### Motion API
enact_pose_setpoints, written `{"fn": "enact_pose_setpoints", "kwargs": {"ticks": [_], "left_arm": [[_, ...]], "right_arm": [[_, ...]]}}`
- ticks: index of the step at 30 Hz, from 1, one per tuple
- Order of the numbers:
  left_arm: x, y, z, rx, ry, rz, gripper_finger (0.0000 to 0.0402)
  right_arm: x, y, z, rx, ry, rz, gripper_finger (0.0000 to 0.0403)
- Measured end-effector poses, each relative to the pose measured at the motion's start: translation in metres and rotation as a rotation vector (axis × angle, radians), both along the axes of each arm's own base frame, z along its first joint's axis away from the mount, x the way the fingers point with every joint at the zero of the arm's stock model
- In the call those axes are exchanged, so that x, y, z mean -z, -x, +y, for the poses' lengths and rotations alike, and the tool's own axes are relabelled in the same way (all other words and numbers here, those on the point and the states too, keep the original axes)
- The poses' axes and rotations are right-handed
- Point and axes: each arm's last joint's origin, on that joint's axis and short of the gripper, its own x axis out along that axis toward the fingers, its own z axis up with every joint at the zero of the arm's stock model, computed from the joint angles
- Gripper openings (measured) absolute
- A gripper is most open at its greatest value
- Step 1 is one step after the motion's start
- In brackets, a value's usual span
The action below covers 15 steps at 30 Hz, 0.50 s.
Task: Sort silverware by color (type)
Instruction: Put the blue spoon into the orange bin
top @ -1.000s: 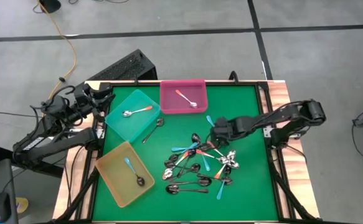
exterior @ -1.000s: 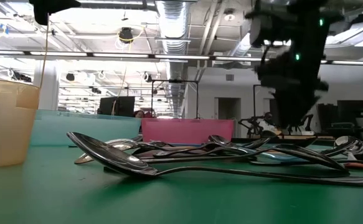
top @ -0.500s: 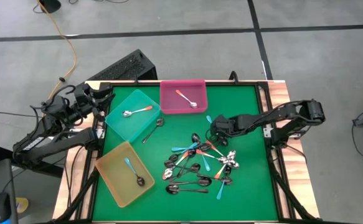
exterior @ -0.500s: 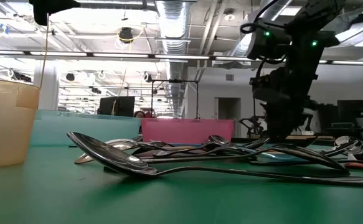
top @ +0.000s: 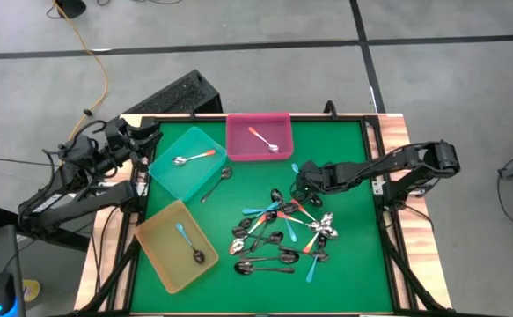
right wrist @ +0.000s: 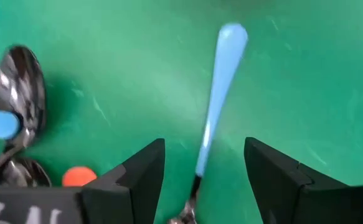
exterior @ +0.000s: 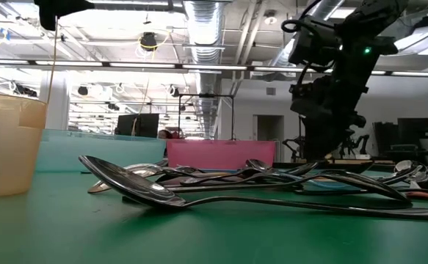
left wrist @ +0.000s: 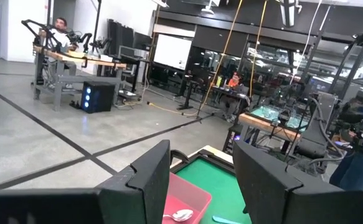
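I should next grab the light-blue-handled spoon with my right gripper by the narrow end of its handle (right wrist: 202, 162). Then I can sort it into the yellow tray.
Several spoons with light blue, orange-red or dark handles lie in a tangled pile (top: 282, 233) on the green mat. My right gripper (top: 298, 187) hangs low over the pile's far edge, open. In the right wrist view its fingers (right wrist: 145, 177) stand on either side of a light-blue-handled spoon (right wrist: 220, 87) lying flat on the mat, with a gap on both sides. In the low view it (exterior: 324, 150) reaches down behind the pile. My left gripper (left wrist: 200, 180) is open and waits above the table's far left corner (top: 146, 139).
The teal tray (top: 170, 176) holds an orange-handled spoon (top: 194, 157), as does the pink tray (top: 238, 150). The yellow tray (top: 155, 255) holds a blue-handled spoon (top: 186, 238). A dark spoon (top: 216, 183) lies on the mat beside the teal tray. Bare mat lies at the far right.
My right gripper has come down toward the mat and moved a little toward the table's left, ending over the light-blue-handled spoon at the pile's far edge. The spoons and trays have stayed where they were.
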Motion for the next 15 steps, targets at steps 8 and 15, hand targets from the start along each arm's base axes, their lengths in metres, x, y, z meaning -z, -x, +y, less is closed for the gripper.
{"fn": "enact_pose_setpoints", "kwargs": {"ticks": [8,15], "left_arm": [[0.002,0.0,0.0,0.0,0.018,0.017,0.0158],[0.002,0.0,0.0,0.0,0.017,0.017,0.0158]], "right_arm": [[0.024,0.008,0.008,-0.001,0.043,-0.07,0.023],[0.033,0.016,0.015,0.019,0.047,-0.072,0.023]]}}
